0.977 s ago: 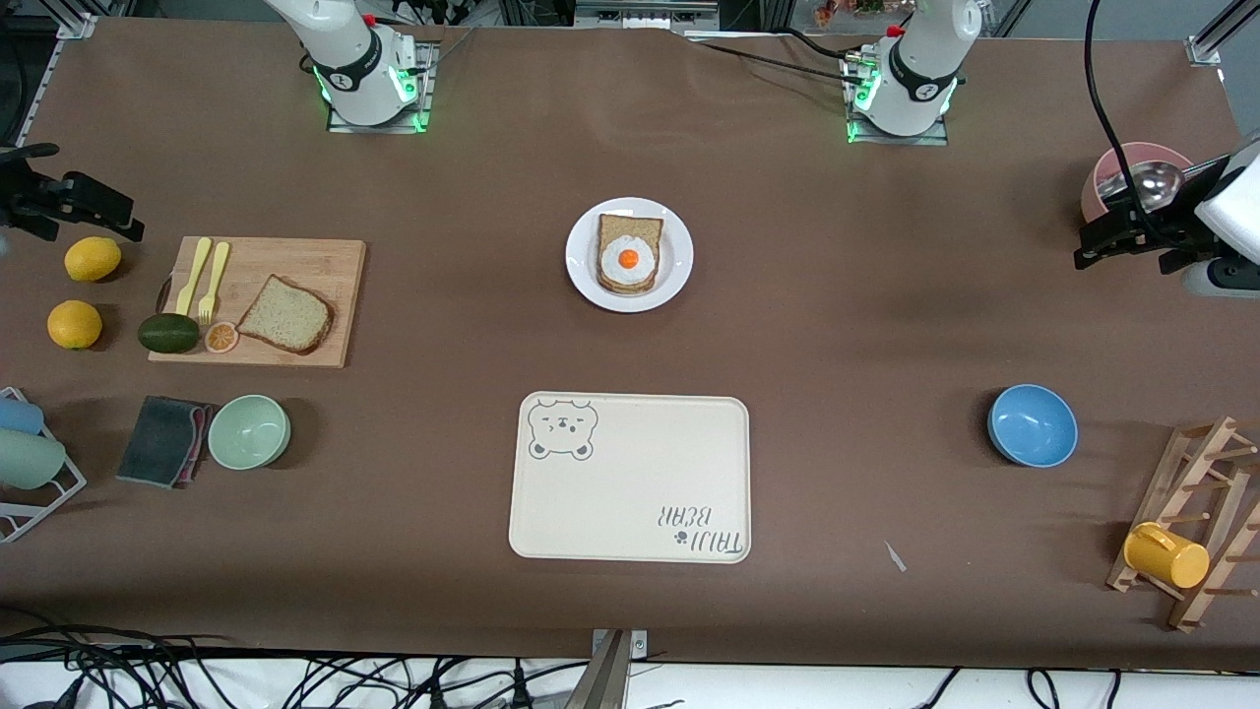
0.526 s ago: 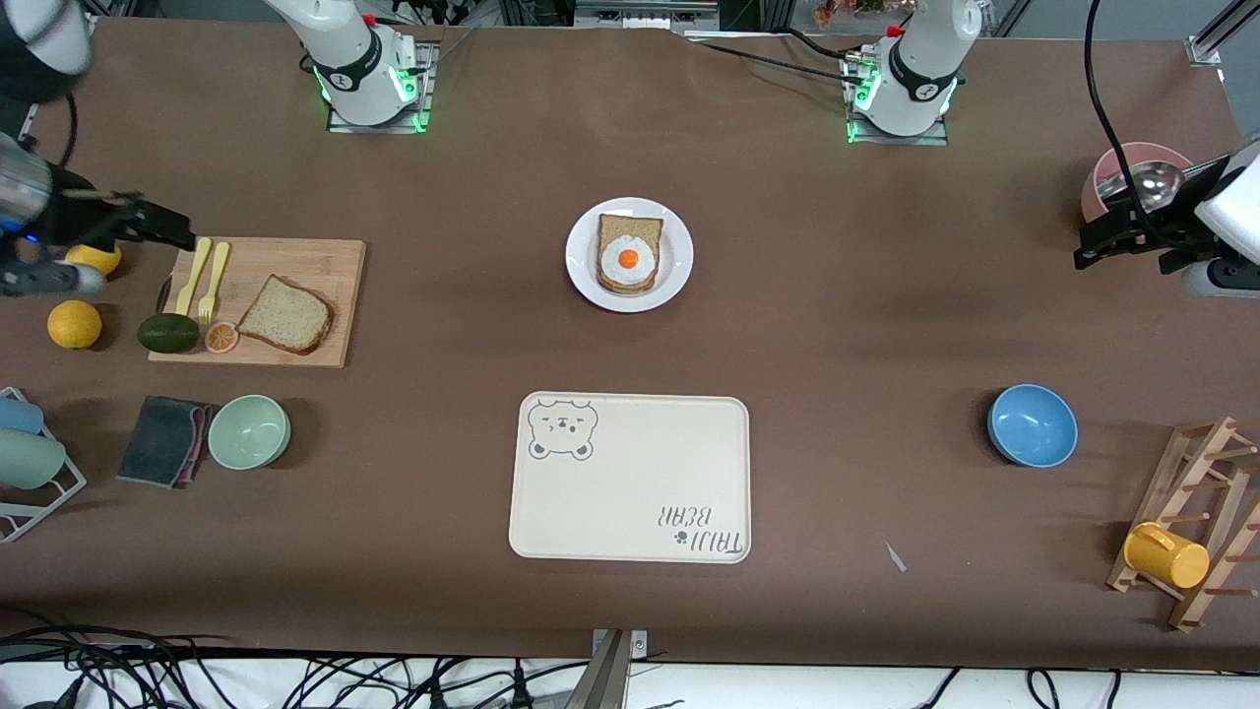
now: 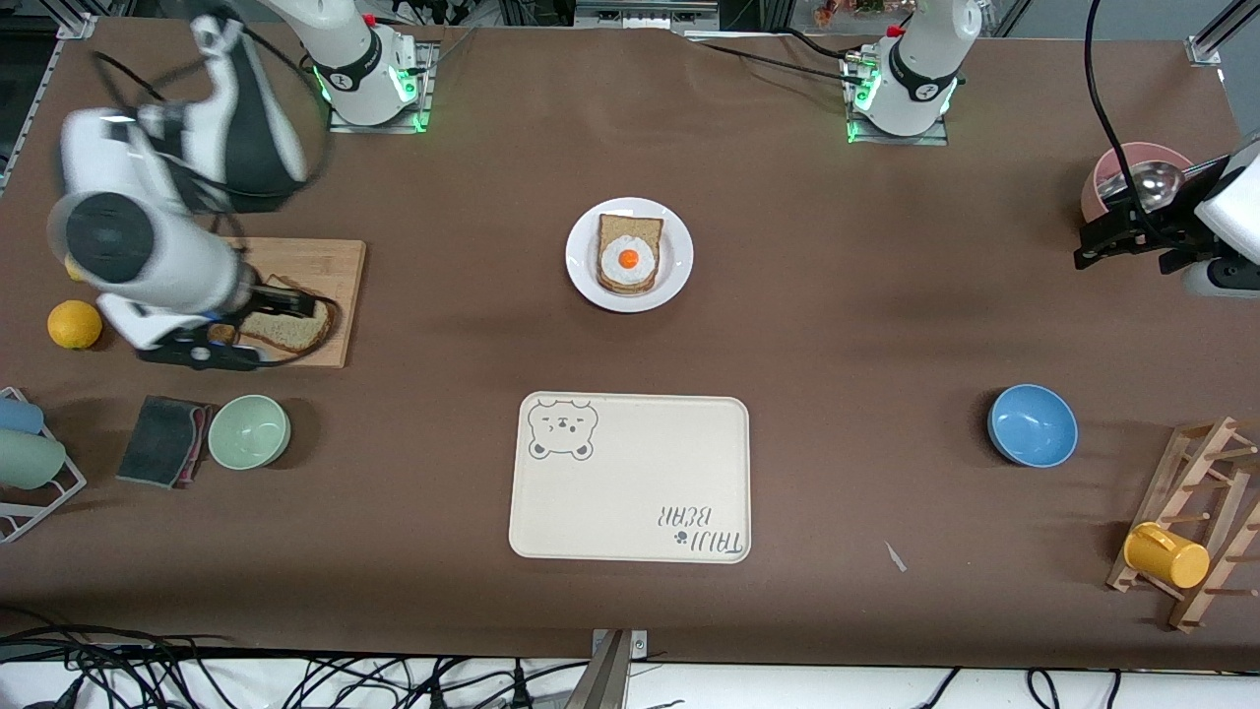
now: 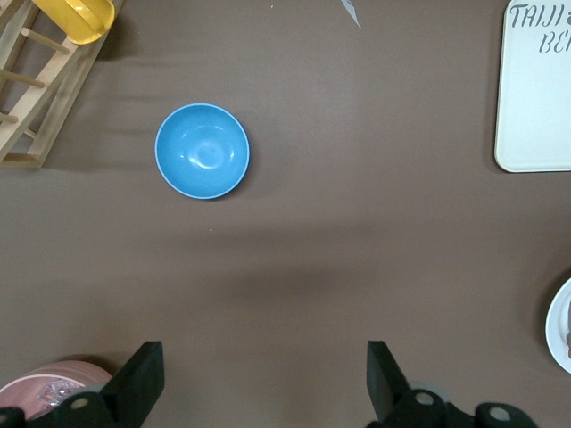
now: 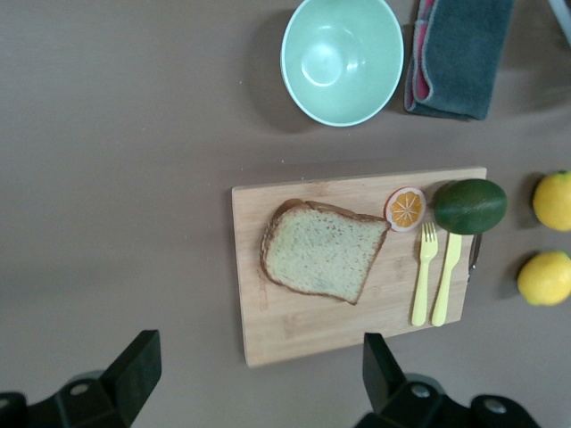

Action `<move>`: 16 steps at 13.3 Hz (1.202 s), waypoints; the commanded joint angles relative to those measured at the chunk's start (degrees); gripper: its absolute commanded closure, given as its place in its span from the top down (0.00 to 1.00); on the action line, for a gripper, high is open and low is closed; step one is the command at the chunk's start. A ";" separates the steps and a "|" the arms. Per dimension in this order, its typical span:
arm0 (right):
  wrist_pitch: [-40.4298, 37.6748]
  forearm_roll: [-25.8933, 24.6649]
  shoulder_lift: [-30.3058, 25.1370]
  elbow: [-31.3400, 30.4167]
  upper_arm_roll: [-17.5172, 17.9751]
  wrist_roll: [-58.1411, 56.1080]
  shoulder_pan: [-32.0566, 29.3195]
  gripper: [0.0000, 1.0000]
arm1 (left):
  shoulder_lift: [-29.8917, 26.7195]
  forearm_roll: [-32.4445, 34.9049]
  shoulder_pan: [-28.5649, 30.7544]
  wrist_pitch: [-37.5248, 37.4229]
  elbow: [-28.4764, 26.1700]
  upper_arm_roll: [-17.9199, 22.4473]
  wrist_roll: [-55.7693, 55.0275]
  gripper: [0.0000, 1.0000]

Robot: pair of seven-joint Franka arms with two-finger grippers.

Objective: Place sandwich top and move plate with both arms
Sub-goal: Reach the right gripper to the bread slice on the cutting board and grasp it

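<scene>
The right gripper grabs the bread slice by its crust edge (image 5: 310,291) next, to top the egg sandwich on the plate.
The sandwich top (image 3: 295,333) (image 5: 323,251), a speckled bread slice, lies on a wooden cutting board (image 3: 335,281) at the right arm's end of the table. My right gripper (image 3: 251,330) (image 5: 256,370) hangs open and empty above the board, partly hiding the slice in the front view. The white plate (image 3: 679,258) sits mid-table nearer the bases and carries bread topped with a fried egg (image 3: 628,258). My left gripper (image 3: 1083,246) (image 4: 261,379) waits open and empty over bare table beside a pink bowl (image 3: 1132,162).
A cream bear-print tray (image 3: 630,478) lies nearer the camera than the plate. A blue bowl (image 3: 1032,424) and a rack with a yellow mug (image 3: 1166,554) are at the left arm's end. A green bowl (image 3: 249,431), cloth (image 3: 162,440) and two lemons sit near the board; an avocado (image 5: 470,205) and yellow cutlery (image 5: 433,276) lie on it.
The right arm has swung in from the table's end to over the cutting board, now covering the cutlery and avocado in the front view. The left arm has not moved.
</scene>
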 commanded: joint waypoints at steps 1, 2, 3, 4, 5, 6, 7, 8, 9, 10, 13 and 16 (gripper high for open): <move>4.19 -6.49 2.37 -4.70 -0.26 14.97 6.08 0.99 | -0.01 0.46 0.35 -0.83 0.67 -0.41 -0.28 1.00; 5.59 -7.73 3.34 -5.76 -0.26 17.53 7.49 0.95 | -0.01 0.46 0.35 -0.83 0.58 -0.50 -0.28 1.00; 6.65 -8.78 4.22 -6.64 -0.26 19.47 7.85 0.95 | 0.07 0.46 0.35 -0.83 0.58 -0.41 -0.28 1.00; 7.88 -10.53 4.75 -7.95 -0.26 21.76 7.94 0.95 | -0.01 0.46 0.35 -0.83 0.58 -0.50 -0.28 1.00; 9.55 -12.90 5.19 -9.79 -0.26 23.78 7.94 0.92 | -0.01 0.46 0.35 -0.83 0.58 -0.50 -0.28 1.00; 12.09 -15.27 5.28 -12.34 -0.35 25.54 7.94 0.92 | -0.01 0.46 0.35 -0.83 0.58 -0.41 -0.28 1.00; 14.90 -16.34 5.11 -14.80 -0.78 26.34 7.77 0.90 | -0.01 0.46 0.35 -0.83 0.58 -0.41 -0.28 1.00; 17.27 -16.61 4.93 -16.65 -1.39 26.35 7.68 0.88 | -0.01 0.46 0.35 -0.83 0.58 -0.41 -0.28 1.00; 19.56 -16.62 5.02 -17.71 -3.32 26.35 7.59 0.87 | 0.07 0.46 0.35 -0.83 0.58 -0.41 -0.28 1.00; 22.63 -16.62 4.93 -19.72 -4.64 26.09 7.59 0.87 | 0.08 0.46 0.35 -0.83 0.58 -0.41 -0.28 1.00; 29.23 -16.62 4.67 -23.43 -8.25 25.73 7.50 0.80 | -0.01 0.46 0.35 -0.83 0.58 -0.41 -0.28 1.00; 29.95 -16.70 5.28 -24.66 -8.61 25.65 7.15 0.65 | -0.01 0.46 0.35 -0.83 0.58 -0.50 -0.19 1.00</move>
